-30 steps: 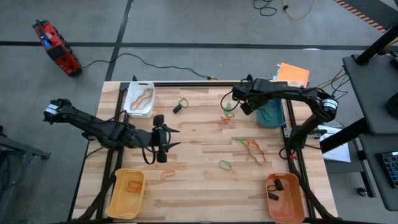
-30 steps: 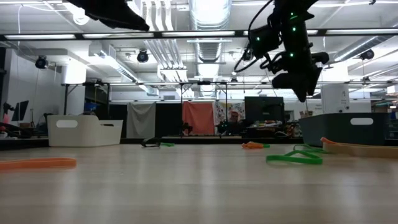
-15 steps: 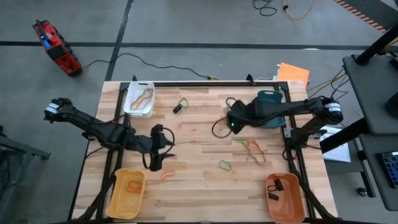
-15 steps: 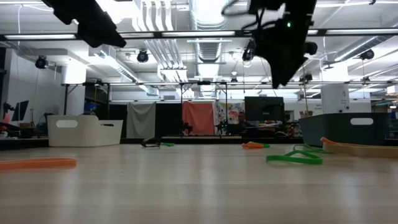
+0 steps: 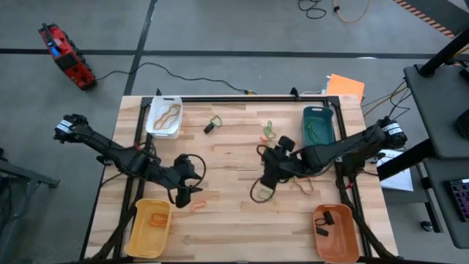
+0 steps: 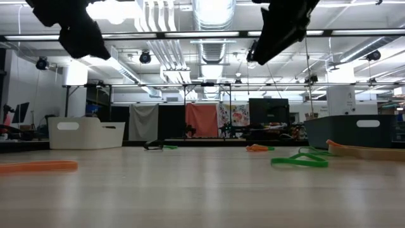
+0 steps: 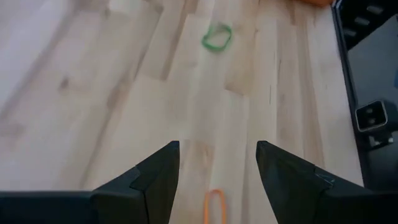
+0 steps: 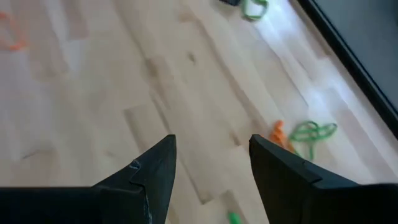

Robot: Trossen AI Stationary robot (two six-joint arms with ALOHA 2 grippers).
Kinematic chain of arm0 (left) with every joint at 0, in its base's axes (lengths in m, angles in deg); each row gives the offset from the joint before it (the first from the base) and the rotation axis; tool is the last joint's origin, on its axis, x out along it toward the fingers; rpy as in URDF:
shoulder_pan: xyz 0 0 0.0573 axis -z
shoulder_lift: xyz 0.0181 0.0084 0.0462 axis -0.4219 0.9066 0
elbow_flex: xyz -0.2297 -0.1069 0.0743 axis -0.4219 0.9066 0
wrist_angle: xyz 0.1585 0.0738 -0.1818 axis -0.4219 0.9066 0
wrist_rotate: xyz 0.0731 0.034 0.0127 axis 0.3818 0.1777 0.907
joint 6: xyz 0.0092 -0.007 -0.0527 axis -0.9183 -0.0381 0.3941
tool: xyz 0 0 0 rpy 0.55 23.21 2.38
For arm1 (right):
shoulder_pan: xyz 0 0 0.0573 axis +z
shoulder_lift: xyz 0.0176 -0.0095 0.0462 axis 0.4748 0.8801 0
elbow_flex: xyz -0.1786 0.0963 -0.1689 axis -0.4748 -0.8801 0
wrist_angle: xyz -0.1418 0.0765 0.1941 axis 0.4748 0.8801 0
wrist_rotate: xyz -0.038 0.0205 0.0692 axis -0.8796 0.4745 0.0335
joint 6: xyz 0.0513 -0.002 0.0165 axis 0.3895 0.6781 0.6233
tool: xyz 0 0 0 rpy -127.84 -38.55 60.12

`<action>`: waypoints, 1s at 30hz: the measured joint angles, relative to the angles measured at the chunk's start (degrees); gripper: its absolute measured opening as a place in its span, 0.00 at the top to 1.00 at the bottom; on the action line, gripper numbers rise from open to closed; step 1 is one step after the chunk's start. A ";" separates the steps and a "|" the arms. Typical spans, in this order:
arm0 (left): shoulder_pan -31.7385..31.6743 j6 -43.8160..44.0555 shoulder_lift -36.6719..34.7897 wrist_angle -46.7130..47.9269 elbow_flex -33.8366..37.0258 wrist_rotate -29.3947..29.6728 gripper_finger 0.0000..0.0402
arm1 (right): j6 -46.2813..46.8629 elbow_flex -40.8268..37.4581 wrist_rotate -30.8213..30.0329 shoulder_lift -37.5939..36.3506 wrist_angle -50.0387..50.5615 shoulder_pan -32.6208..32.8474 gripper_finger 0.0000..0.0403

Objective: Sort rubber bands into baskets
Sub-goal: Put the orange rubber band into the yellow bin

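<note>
The orange rubber band needs to be sorted into the yellow basket [image 5: 150, 226]. My left gripper should grab the rubber band by its long parts next.
Rubber bands lie scattered flat on the wooden table [image 5: 234, 220]. An orange band [image 5: 196, 205] lies near the yellow basket [image 5: 150, 226], and my left gripper [image 5: 187, 195] hovers open just above it; in the left wrist view the band [image 7: 214, 205] shows between the fingers. My right gripper [image 5: 266, 177] hangs open over the table's middle, holding nothing. A tan and orange tangle [image 5: 300, 180] lies to its right. Green and orange bands [image 8: 308, 132] lie farther off. The white [image 5: 164, 117], teal [image 5: 318, 126] and orange [image 5: 335, 233] baskets stand at the other corners.
A green band with a black one [image 5: 212, 125] lies near the white basket. Another green band [image 7: 216, 37] lies beyond my left gripper. Black cables loop off both wrists [image 5: 258, 192]. Black rails [image 5: 344, 191] run along the table's side edges. The near middle is bare wood.
My right gripper has swung from over the teal basket toward the table's middle and near edge, turning as it went. My left gripper has shifted a little toward the near edge and down, and has tipped to point more steeply down. No band has moved.
</note>
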 joint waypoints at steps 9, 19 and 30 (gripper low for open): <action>0.65 7.77 8.60 3.48 -0.27 -8.90 0.51 | -0.51 -0.24 -0.02 0.17 -2.62 4.08 0.52; 2.65 12.81 17.03 8.22 -2.16 -10.29 0.51 | -0.92 -1.53 -0.09 0.17 -3.80 4.56 0.52; 2.76 9.75 27.89 9.97 -6.36 -8.64 0.51 | 1.29 -2.73 0.36 0.17 -3.63 6.64 0.52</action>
